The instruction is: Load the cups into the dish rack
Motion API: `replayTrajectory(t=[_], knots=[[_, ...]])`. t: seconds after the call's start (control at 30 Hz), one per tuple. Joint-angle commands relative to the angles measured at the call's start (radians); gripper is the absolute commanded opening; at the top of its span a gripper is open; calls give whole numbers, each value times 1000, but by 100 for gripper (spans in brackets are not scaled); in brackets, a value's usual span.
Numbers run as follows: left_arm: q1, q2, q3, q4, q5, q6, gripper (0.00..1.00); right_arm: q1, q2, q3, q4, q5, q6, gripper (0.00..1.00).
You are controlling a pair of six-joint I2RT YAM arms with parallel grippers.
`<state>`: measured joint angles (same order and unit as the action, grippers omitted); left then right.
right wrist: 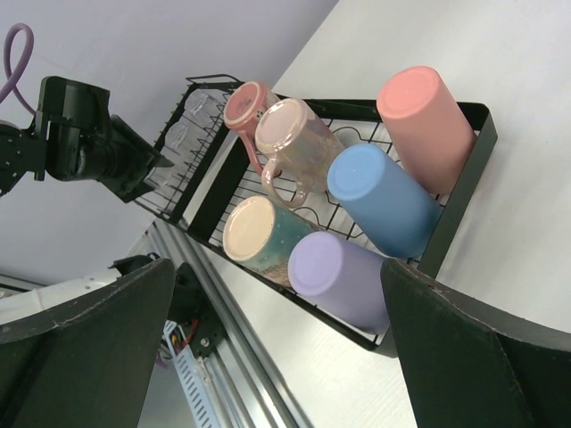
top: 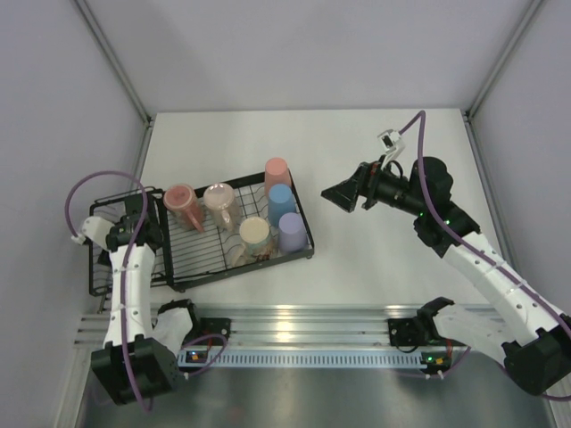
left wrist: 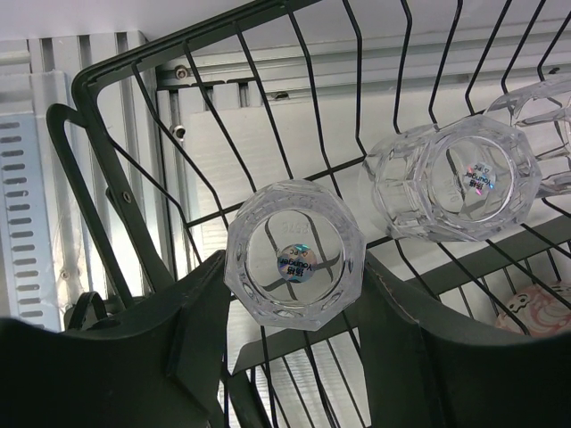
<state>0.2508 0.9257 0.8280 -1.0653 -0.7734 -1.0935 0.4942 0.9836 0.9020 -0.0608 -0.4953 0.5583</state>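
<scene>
The clear glass sits inside the basket section with wires directly below and would stay there, so it is time for my left gripper to release it.
My left gripper (left wrist: 294, 265) is shut on a clear glass (left wrist: 294, 254), which stands upside down with its stickered base towards the camera. It is inside the basket section of the black wire dish rack (left wrist: 116, 67). Two more clear glasses (left wrist: 464, 178) lie there on the wires. In the top view the left gripper (top: 141, 212) is over the rack's left end. The main tray of the dish rack (top: 305, 218) holds salmon (top: 277, 171), blue (top: 282, 201) and lavender (top: 290, 230) tumblers, a cream mug (top: 255, 234) and two pink mugs (top: 219, 205). My right gripper (top: 343, 194) hangs open and holds nothing, to the right of the rack.
An aluminium rail (top: 303, 321) runs along the table's near edge behind the arm bases. The white table (top: 357, 267) stretches right of the rack. Grey walls close in the sides and back. In the right wrist view the rack's rim (right wrist: 482, 125) lies ahead of that gripper (right wrist: 277, 267).
</scene>
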Motion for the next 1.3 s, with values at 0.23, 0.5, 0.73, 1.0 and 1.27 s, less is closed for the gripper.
replayTrajectory(t=[0.23,0.5,0.73,1.0,1.27], knots=[[11,16,-6,44,-12,-5,33,-14,-3,17,13,-14,-21,99],[11,7,-6,44,-9,-6,46,-14,-8,15,1,-11,-21,99],[13,-8,-4,34,-17,-11,54,-14,-7,8,-8,-5,-23,99],[13,-1,-3,13,-6,-32,62,-13,-14,9,-16,-3,-20,99],[13,-13,8,13,-4,-25,65,-14,-11,6,-20,1,-20,100]])
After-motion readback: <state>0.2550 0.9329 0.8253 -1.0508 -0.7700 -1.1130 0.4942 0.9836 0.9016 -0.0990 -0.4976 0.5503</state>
